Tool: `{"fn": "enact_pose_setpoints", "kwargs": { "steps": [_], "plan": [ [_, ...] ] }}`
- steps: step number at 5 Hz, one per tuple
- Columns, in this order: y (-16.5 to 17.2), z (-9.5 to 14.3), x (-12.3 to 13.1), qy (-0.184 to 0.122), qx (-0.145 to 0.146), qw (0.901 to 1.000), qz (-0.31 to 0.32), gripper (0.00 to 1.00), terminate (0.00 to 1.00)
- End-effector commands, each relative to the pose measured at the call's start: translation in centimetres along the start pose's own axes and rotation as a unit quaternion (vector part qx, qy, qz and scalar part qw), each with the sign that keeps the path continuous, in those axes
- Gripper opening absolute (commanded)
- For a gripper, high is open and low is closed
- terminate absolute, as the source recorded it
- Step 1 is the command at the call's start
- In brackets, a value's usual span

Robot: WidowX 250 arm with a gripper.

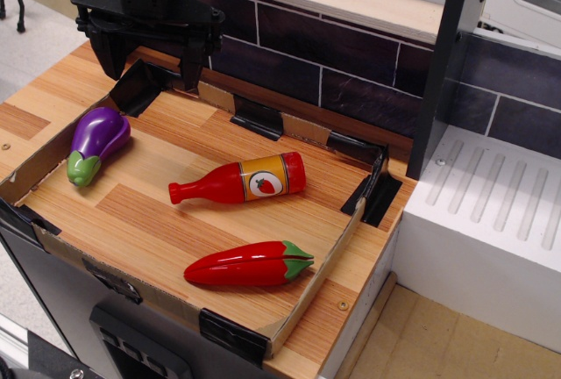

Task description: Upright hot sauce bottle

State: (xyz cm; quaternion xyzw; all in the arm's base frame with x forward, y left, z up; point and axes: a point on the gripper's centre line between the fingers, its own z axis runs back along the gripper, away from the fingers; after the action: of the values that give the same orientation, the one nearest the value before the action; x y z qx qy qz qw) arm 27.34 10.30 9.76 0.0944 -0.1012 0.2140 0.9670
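Observation:
The hot sauce bottle (pixel 241 180) needs to stand upright. My gripper should next pick up the bottle by its narrow neck (pixel 188 190).
The hot sauce bottle (pixel 241 180) is glossy red with an orange-yellow label and a tomato in a white oval. It lies on its side in the middle of the wooden tray (pixel 131 212), neck pointing left. My black gripper (pixel 149 67) hangs over the tray's back left corner, well away from the bottle. Its two fingers (pixel 110 59) are spread apart and hold nothing.
A purple eggplant (pixel 96 142) lies at the tray's left. A red chili pepper (pixel 250 265) with a green stem lies near the front edge. Low cardboard walls (pixel 316 274) ring the tray. A dark tiled wall (pixel 351 54) stands behind and a white ribbed surface (pixel 491 212) lies to the right.

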Motion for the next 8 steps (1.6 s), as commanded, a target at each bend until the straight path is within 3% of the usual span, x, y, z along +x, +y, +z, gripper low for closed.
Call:
{"fn": "enact_pose_setpoints", "kwargs": {
  "steps": [1, 2, 3, 4, 5, 6, 7, 8],
  "plan": [
    [0.0, 0.0, 0.0, 0.0, 0.0, 1.0, 0.0, 1.0, 0.0],
    [-0.2, 0.3, 0.0, 0.025, 0.0, 0.9907, -0.133, 1.0, 0.0],
    [0.2, 0.6, -0.6, 0.043, 0.008, 0.9633, -0.265, 1.0, 0.0],
    [0.6, 0.5, -1.7, 0.05, -0.041, 0.9227, -0.38, 1.0, 0.0],
    [0.1, -0.4, -3.2, 0.028, -0.059, 0.8695, -0.49, 1.0, 0.0],
    [-0.3, -1.2, -4.0, 0.002, -0.084, 0.803, -0.59, 1.0, 0.0],
    [-0.7, -2.3, -4.7, -0.017, -0.085, 0.7503, -0.655, 1.0, 0.0],
    [-1.1, -3.4, -5.3, -0.007, -0.085, 0.7561, -0.649, 1.0, 0.0]
  ]
}}
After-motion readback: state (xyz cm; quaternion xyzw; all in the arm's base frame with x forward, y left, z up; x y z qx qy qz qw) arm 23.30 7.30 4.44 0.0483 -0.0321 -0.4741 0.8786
